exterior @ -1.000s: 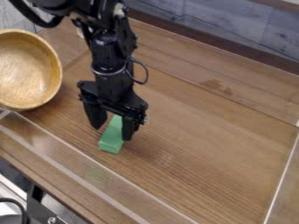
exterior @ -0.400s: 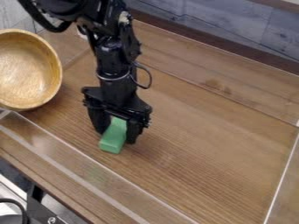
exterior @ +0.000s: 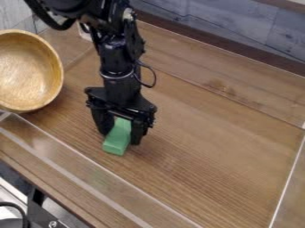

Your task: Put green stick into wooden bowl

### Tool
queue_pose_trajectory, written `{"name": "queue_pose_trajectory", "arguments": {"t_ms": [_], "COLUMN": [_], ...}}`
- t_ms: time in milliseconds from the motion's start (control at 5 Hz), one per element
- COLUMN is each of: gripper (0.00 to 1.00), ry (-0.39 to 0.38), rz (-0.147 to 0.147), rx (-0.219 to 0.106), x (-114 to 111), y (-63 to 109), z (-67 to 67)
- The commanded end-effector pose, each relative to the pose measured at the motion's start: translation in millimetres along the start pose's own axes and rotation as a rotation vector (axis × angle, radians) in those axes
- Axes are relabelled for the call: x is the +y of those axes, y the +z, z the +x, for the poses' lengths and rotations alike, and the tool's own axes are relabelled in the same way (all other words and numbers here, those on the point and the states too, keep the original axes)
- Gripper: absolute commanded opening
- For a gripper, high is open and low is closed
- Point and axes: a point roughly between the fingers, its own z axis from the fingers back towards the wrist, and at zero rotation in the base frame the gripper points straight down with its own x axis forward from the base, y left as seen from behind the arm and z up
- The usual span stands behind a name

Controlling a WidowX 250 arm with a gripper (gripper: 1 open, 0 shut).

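Observation:
Next, my gripper grabs the long sides of the green stick. Then it puts the stick into the wooden bowl.
The green stick lies on the wooden table, a short bright green bar. My gripper points straight down over it, open, with one black finger on each side of the bar's upper end. The fingers straddle the stick and I cannot tell whether they touch it. Its lower end pokes out toward the camera. The wooden bowl sits at the left edge of the view, round and tan, partly cut off, well apart from the gripper.
A clear plastic barrier runs along the table's near edge and up the right side. A grey wall stands behind the table. Bare wood stretches to the right of the arm.
The gripper has sunk slightly around the green stick and stays open. The stick and bowl have not moved.

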Motion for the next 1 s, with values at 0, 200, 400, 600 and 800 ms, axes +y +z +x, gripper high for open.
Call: {"name": "queue_pose_trajectory", "arguments": {"t_ms": [0,200,400,600,800], "gripper": [1.0,1.0,1.0,1.0,1.0], "ry": [-0.003,0.0,0.003,0.008,0.015], "rz": [-0.003,-0.009,-0.011,-0.003,0.008], "rx": [-0.048,-0.047,-0.049,-0.047,-0.043], "x": [3.4,3.6,3.6,3.9,4.6], "y": [11.6,12.4,11.8,6.0,-0.7], "z": [9.8,9.7,8.9,8.8,8.6]}}
